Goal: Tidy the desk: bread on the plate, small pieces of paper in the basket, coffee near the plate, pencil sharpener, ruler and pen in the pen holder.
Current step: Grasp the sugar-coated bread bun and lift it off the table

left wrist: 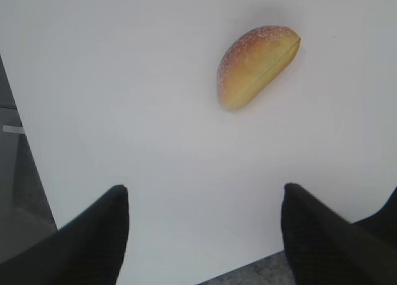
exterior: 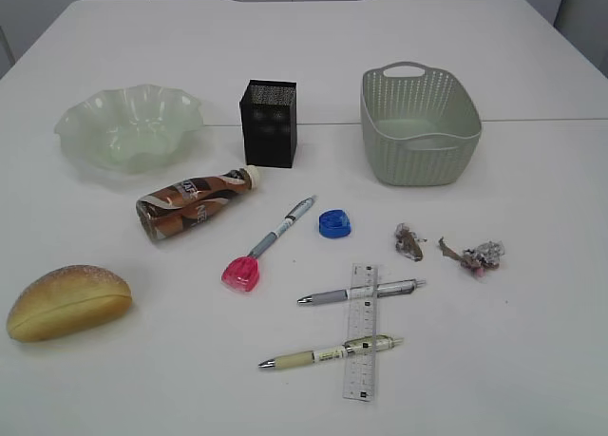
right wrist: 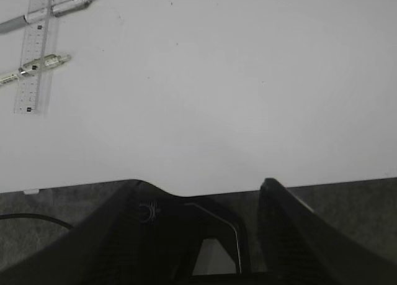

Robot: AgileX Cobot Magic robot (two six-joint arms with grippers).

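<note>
The left gripper grabs the bread by its narrower middle (exterior: pixel 70 304) next, since from one rounded tip (exterior: pixel 13 328) to the other the bread is too wide for the fingers.
The bread (exterior: pixel 68 302) lies at the front left; it also shows in the left wrist view (left wrist: pixel 256 64). The green glass plate (exterior: pixel 76 123) is at the back left, the black pen holder (exterior: pixel 269 123) beside it, the basket (exterior: pixel 418 156) at the back right. The coffee bottle (exterior: pixel 195 201) lies on its side. Three pens (exterior: pixel 283 229) (exterior: pixel 361 291) (exterior: pixel 328 352), a clear ruler (exterior: pixel 361 360), a pink sharpener (exterior: pixel 241 274), a blue sharpener (exterior: pixel 333 223) and paper scraps (exterior: pixel 409 241) (exterior: pixel 473 256) lie mid-table. My left gripper (left wrist: pixel 205 198) is open and empty near the table's edge. My right gripper (right wrist: pixel 201 185) is open and empty.
Neither arm shows in the exterior view. The right wrist view shows the ruler (right wrist: pixel 36 49) with two pens (right wrist: pixel 62 5) (right wrist: pixel 43 64) across it at the far left, and the table's front edge just ahead of the jaws.
</note>
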